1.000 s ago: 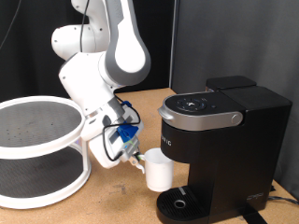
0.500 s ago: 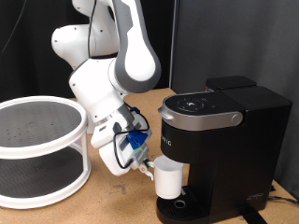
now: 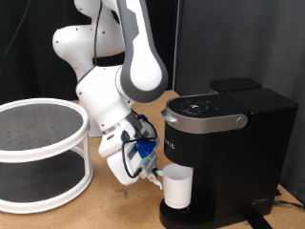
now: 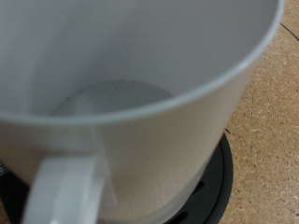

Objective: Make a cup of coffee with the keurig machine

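Note:
My gripper needs to open now, because the base of the white cup [image 3: 178, 187] is over and close to the black drip tray [image 3: 181, 216], and the cup would stand.
The white cup [image 3: 178, 187] stands upright over the round drip tray [image 3: 183, 216] of the black keurig machine [image 3: 224, 143], under its rounded head. My gripper [image 3: 152, 175] is at the cup's side towards the exterior view's left, by the handle; its fingertips are hidden. In the wrist view the cup [image 4: 140, 103] fills the frame, empty inside, with its handle [image 4: 65, 191] towards the camera and the black drip tray [image 4: 213, 187] beneath it. The fingers do not show there.
A white two-tier round rack [image 3: 38, 153] stands at the exterior view's left on the wooden table [image 3: 114, 205]. The white arm [image 3: 119, 76] rises over the middle. A dark curtain hangs behind.
The arm has carried the cup lower and towards the exterior view's right, from beside the machine to over its drip tray under the head.

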Available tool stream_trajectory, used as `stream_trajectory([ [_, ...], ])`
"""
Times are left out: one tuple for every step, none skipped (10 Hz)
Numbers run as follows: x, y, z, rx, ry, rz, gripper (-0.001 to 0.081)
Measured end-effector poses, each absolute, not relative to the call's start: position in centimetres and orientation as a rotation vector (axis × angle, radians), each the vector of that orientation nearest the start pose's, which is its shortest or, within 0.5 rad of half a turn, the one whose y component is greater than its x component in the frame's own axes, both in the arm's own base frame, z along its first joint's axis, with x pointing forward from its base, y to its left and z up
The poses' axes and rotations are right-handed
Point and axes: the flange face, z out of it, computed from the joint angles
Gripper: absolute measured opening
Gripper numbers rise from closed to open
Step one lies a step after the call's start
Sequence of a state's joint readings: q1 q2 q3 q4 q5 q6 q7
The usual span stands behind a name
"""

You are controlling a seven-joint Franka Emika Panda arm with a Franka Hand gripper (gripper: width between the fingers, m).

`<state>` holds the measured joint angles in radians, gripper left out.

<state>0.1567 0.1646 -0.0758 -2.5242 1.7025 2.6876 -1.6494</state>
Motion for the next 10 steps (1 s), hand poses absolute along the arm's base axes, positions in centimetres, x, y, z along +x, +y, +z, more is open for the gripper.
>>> stream_trajectory([
  [43.27,0.28,19.94,-2.596,-0.179,-0.645,0.0071],
  [43.37,0.35,19.89,-2.594,-0.174,-0.648,0.0071],
  [43.52,0.4,19.79,-2.594,-0.168,-0.648,0.0071],
  [43.68,0.42,19.67,-2.594,-0.164,-0.648,0.0071],
  [43.78,0.42,19.6,-2.594,-0.164,-0.648,0.0071],
  [43.8,0.4,19.57,-2.594,-0.163,-0.647,0.0194],
  [43.79,0.35,19.56,-2.595,-0.161,-0.647,0.0332],
  [43.76,0.22,19.52,-2.591,-0.159,-0.646,0.047],
  [43.6,-0.06,19.45,-2.587,-0.162,-0.639,0.047],
  [43.19,-0.56,19.42,-2.588,-0.17,-0.63,0.0641],
])
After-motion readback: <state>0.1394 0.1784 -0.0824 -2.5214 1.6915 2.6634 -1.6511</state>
